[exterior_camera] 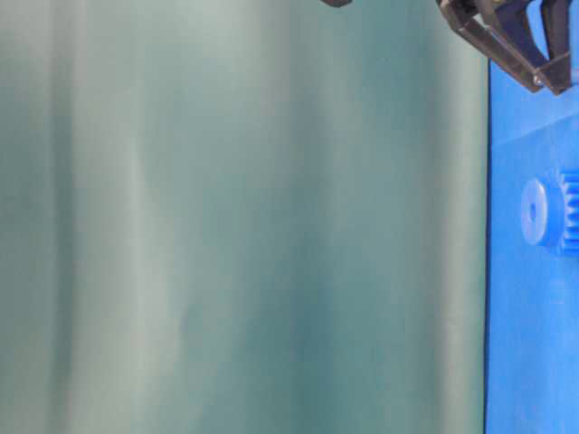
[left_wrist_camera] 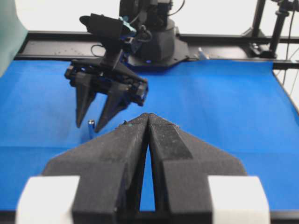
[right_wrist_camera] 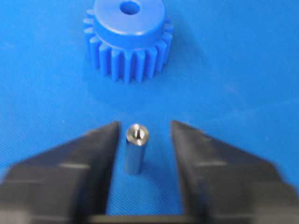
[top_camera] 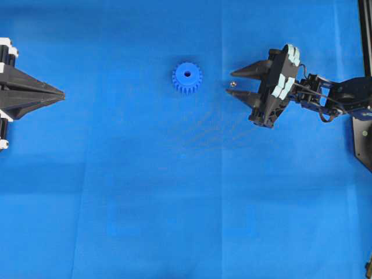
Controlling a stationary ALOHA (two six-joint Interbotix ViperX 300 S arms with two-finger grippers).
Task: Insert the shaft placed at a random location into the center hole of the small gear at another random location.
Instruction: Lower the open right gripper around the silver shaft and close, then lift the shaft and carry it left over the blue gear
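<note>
The shaft's lower end has to stay free to go into the small gear's center hole (top_camera: 187,74), so my right gripper will next grab the shaft by its upper end (top_camera: 233,84).
The small gear (top_camera: 187,77), bright blue with a raised hub, lies flat on the blue cloth, its center hole (top_camera: 187,74) facing up. The shaft (top_camera: 232,84), a short silver pin, stands upright to the gear's right. My right gripper (top_camera: 230,82) is open and low around the shaft. In the right wrist view the shaft (right_wrist_camera: 135,149) stands between the two fingers, close to the left one and well apart from the right one, with the gear (right_wrist_camera: 127,42) just beyond. My left gripper (top_camera: 63,93) is shut on nothing at the far left edge.
Blue cloth (top_camera: 174,203) covers the whole table. A black frame rail (top_camera: 365,35) runs along the right edge behind the right arm. A green curtain (exterior_camera: 226,226) fills most of the table-level view.
</note>
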